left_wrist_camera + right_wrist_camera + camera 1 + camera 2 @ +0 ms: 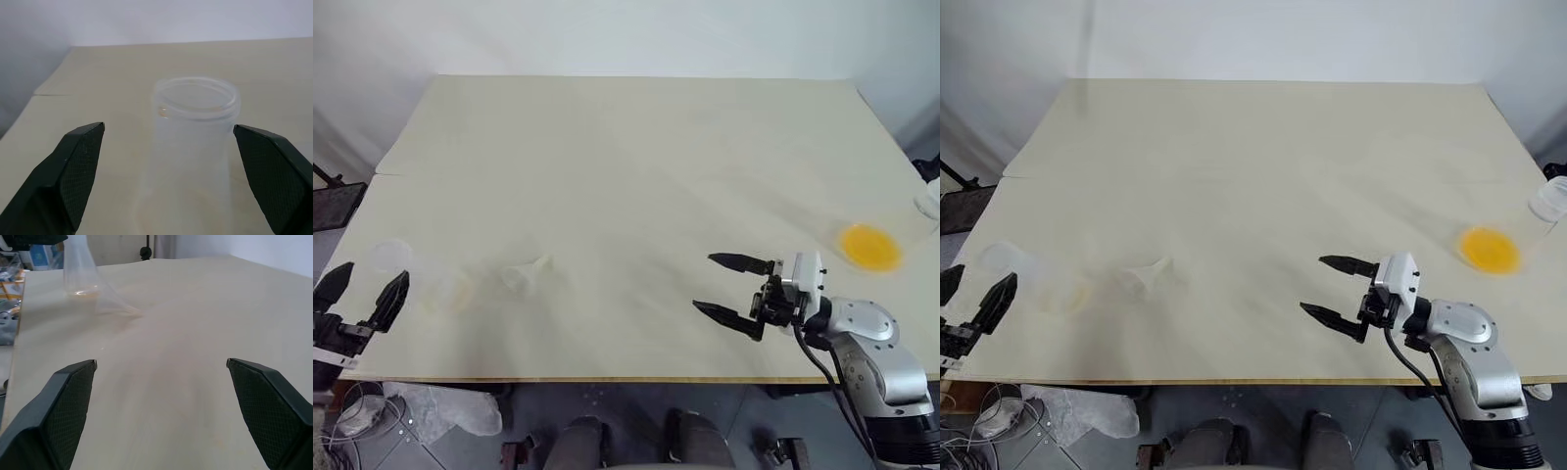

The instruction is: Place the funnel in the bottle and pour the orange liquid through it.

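The left gripper isn't ready to close yet: its fingers stop short of the bottle's neck (194,105), so it should first move toward the bottle.
The bottle (416,279) is a clear flask standing near the table's left front corner. Its round neck (195,122) sits just ahead of my open left gripper (360,292), between the lines of the two fingers and untouched. To the right of the bottle, the small clear funnel (524,274) lies on its side on the table. The orange liquid (869,247) shows as a round patch in a clear container at the far right. My right gripper (703,282) hovers open and empty over the front right of the table, pointing left toward the funnel (115,304).
The pale wooden table (626,147) has a seam along its left side and a front edge just below both grippers. A crumpled plastic bag (440,406) lies on the floor under the left front corner.
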Motion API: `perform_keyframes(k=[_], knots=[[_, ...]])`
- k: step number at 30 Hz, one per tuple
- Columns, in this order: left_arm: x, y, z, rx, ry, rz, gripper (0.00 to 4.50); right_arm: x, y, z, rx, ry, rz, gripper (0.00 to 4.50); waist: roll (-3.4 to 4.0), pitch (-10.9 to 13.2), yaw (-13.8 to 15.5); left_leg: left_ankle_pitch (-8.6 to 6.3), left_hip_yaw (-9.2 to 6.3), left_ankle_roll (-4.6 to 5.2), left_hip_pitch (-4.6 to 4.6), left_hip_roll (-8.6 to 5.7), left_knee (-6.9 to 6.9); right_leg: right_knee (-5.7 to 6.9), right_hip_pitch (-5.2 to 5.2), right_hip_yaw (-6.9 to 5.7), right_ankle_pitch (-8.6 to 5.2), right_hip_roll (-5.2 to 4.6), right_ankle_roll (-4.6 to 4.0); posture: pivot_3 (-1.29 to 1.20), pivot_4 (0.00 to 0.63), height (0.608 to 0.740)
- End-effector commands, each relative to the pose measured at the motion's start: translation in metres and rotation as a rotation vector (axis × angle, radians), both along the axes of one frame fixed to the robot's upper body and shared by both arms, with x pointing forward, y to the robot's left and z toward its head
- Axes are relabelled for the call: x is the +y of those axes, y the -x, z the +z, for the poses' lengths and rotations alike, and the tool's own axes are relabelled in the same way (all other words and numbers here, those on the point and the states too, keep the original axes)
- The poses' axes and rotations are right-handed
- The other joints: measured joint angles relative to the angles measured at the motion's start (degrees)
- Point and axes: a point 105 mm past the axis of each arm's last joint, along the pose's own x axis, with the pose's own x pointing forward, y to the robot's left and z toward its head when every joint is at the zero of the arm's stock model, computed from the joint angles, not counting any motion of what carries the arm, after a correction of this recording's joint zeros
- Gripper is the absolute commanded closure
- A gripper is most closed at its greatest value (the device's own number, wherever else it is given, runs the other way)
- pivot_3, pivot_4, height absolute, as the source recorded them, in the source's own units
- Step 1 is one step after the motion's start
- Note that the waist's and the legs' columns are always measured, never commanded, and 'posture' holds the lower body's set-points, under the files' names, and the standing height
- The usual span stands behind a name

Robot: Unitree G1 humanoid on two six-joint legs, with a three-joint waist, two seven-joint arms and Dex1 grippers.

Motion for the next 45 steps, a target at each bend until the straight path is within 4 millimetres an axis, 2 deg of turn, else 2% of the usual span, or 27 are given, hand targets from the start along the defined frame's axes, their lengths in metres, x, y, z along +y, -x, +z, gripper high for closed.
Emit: perform_keyframes(k=[1,8,11,16,20,26,33,37,42,45], knots=[[-0.004,-0.007,0.003,-0.006,-0.018,-0.04,0.0,-0.001,0.006,0.015,-0.051,-0.015,-0.02,0.04,0.0,0.0,0.0,0.0,0.0,0.0,0.0,0.0,0.0,0.01,0.0,0.0,0.0,0.0,0.0,0.0,0.15,0.74],[-0.008,-0.024,0.004,-0.009,-0.006,-0.098,0.0,-0.005,0.011,0.015,-0.056,-0.005,-0.065,0.04,0.0,0.0,0.0,0.0,0.01,0.0,0.01,0.0,0.0,0.03,0.0,0.0,0.01,0.12,0.02,0.0,0.15,0.74],[-0.007,-0.027,0.004,-0.009,-0.003,-0.124,0.61,-0.007,0.013,0.015,-0.057,-0.003,-0.08,0.0,0.0,0.0,0.0,0.0,0.01,0.0,0.02,0.0,0.0,0.04,0.0,-0.01,0.02,0.15,0.03,0.0,0.15,0.74],[-0.008,-0.029,0.008,-0.01,0.014,-0.168,2.11,-0.009,0.013,0.015,-0.063,-0.002,-0.103,0.0,0.0,0.0,0.0,0.0,0.03,0.0,0.03,0.01,0.0,0.04,0.0,0.01,0.02,0.17,0.03,0.0,0.15,0.74],[-0.013,-0.033,0.017,-0.013,-0.031,-0.242,2.12,-0.01,0.015,0.015,-0.067,-0.002,-0.115,0.0,0.0,0.0,0.1,0.0,0.01,0.0,0.02,0.01,0.0,0.04,0.0,0.0,0.02,0.18,0.04,0.0,0.15,0.74],[-0.043,-0.068,0.055,-0.04,-0.153,-0.448,2.12,-0.021,0.016,0.018,-0.071,0.025,-0.142,0.0,-0.03,0.0,0.5,0.04,-0.1,0.06,-0.04,-0.09,0.06,0.07,0.02,-0.04,0.03,0.16,0.06,0.0,0.15,0.74],[-0.117,-0.106,0.082,-0.075,-0.243,-0.834,2.12,-0.037,0.03,0.018,-0.021,0.063,-0.143,0.0,-0.03,0.0,0.2,0.04,0.12,0.09,-0.01,-0.14,-0.02,0.08,-0.05,-0.25,0.11,0.31,0.21,0.0,0.15,0.74],[-0.17,-0.124,0.089,-0.093,-0.264,-1.059,2.12,-0.046,0.038,0.019,-0.007,0.079,-0.148,0.0,-0.12,0.1,0.3,0.07,0.33,0.13,-0.04,-0.1,0.03,0.02,-0.07,-0.2,0.16,0.41,0.31,0.0,0.15,0.74],[-0.245,-0.122,0.091,-0.154,-0.269,-1.379,2.12,-0.053,0.043,0.025,-0.025,0.063,-0.205,0.0,-0.22,0.1,0.5,0.12,0.51,0.23,-0.02,-0.1,0.11,-0.01,-0.05,-0.06,0.2,0.41,0.37,0.0,0.15,0.74],[-0.28,-0.116,0.086,-0.15,-0.283,-1.514,2.12,-0.053,0.047,0.028,-0.042,0.051,-0.247,0.0,-0.25,0.1,0.4,0.12,0.49,0.23,-0.04,-0.1,0.11,-0.03,-0.05,-0.07,0.2,0.41,0.39,0.0,0.15,0.74]])
